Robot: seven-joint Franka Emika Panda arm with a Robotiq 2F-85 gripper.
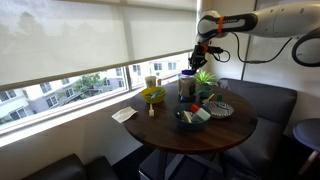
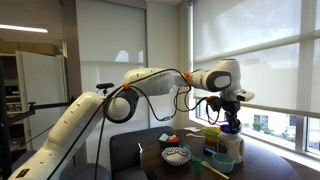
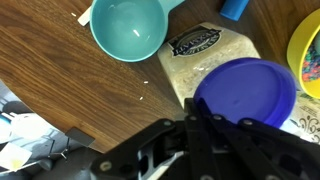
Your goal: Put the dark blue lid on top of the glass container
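I should let go of the dark blue lid (image 1: pixel 188 73) now, because it lies flat over the upright jar's top and little gap is showing.
My gripper (image 3: pixel 192 118) is shut on the edge of the dark blue lid (image 3: pixel 245 90), a flat round disc. In the wrist view the lid hangs over the top of the glass container (image 3: pixel 205 48), a jar with a dark label and pale grainy contents. In both exterior views the gripper (image 1: pixel 200 62) (image 2: pixel 231 112) holds the lid (image 1: pixel 188 73) (image 2: pixel 232 127) just above the upright jar (image 1: pixel 186 90) on the round wooden table (image 1: pixel 235 130). I cannot tell whether the lid touches the jar's mouth.
A teal cup (image 3: pixel 127 27) stands beside the jar, and a yellow-green bowl (image 1: pixel 153 95) and a paper cup (image 1: pixel 151 81) on its window side. A patterned bowl (image 1: pixel 190 118), a plant (image 1: pixel 206 76) and a napkin (image 1: pixel 124 115) are also on the table.
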